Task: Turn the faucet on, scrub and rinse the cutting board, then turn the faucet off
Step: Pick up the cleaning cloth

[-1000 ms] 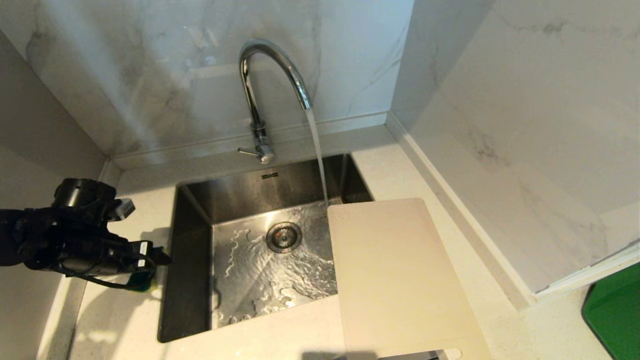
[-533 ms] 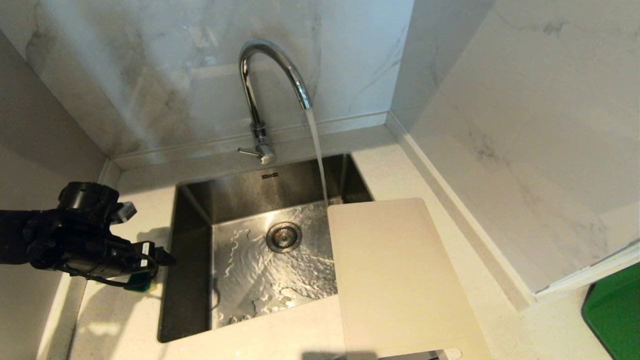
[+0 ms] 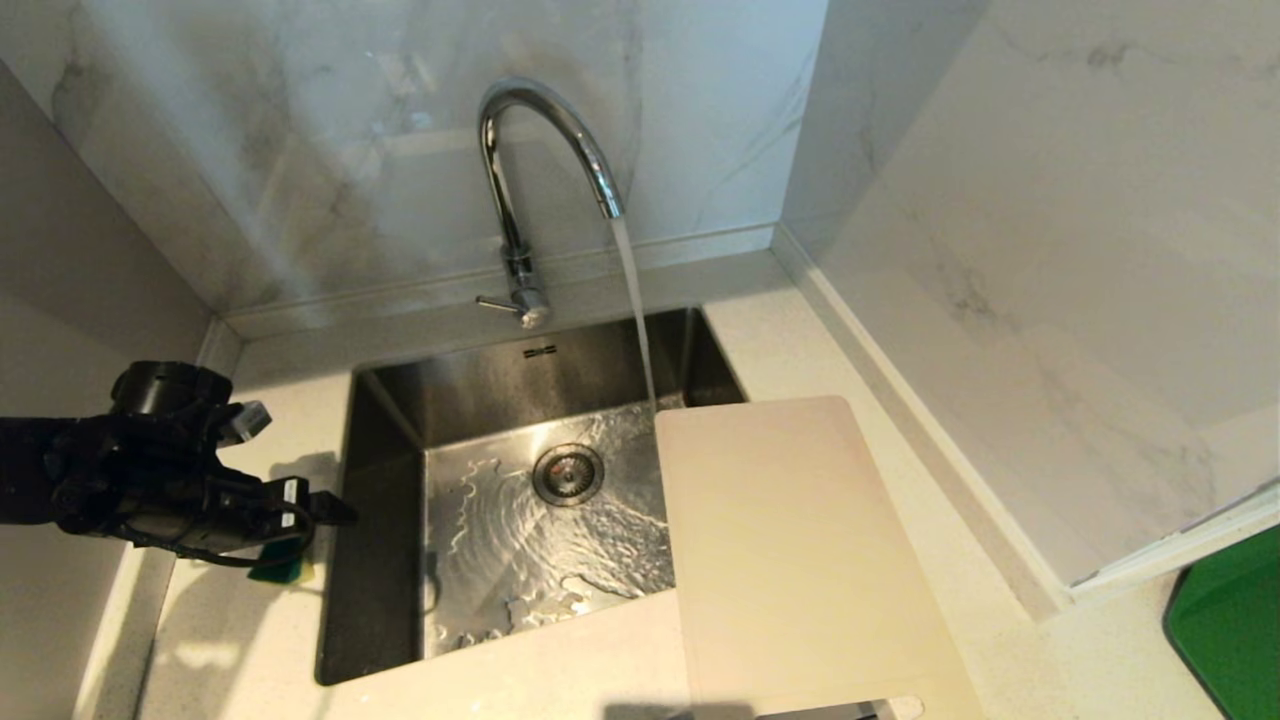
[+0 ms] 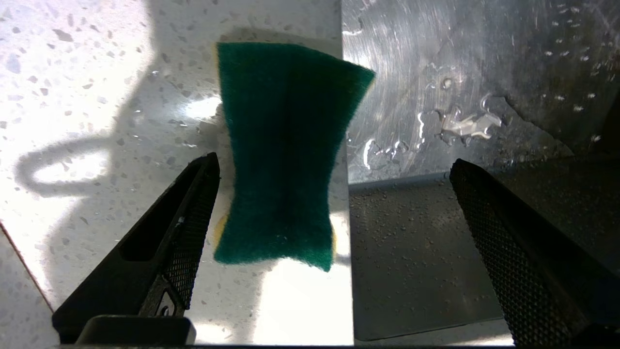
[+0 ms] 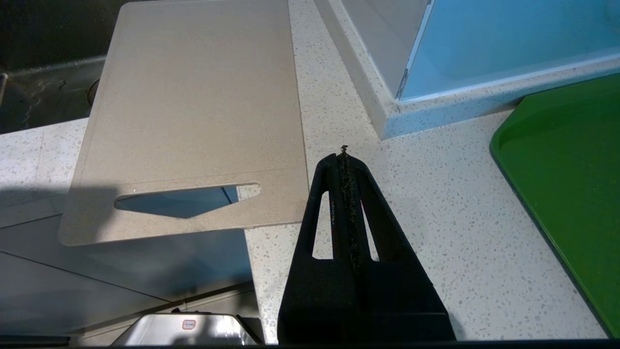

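I should grab the green-and-yellow sponge by its narrow middle (image 4: 285,160) with my left gripper to scrub the cutting board.
Water streams from the chrome faucet (image 3: 520,180) into the steel sink (image 3: 385,440). The cream cutting board (image 3: 790,550) lies flat across the sink's right rim and the counter, its slot handle (image 5: 189,198) over the counter's front edge. A green-and-yellow sponge (image 4: 286,160) rests on the counter at the sink's left rim, one corner overhanging the basin. My left gripper (image 4: 333,161) hovers open above the sponge, its fingers apart from it; in the head view the left gripper (image 3: 335,512) is left of the sink over the sponge (image 3: 280,570). My right gripper (image 5: 344,155) is shut and empty beside the cutting board (image 5: 193,97).
A green tray (image 5: 571,169) sits on the counter to the right. Marble walls close in behind the sink and along the right side. The faucet's small lever (image 3: 497,303) sticks out to the left at its base. Water sheets over the sink floor around the drain (image 3: 568,473).
My left gripper has lifted slightly and edged toward the sink, uncovering more of the sponge on the counter. Water keeps running; the cutting board has not moved.
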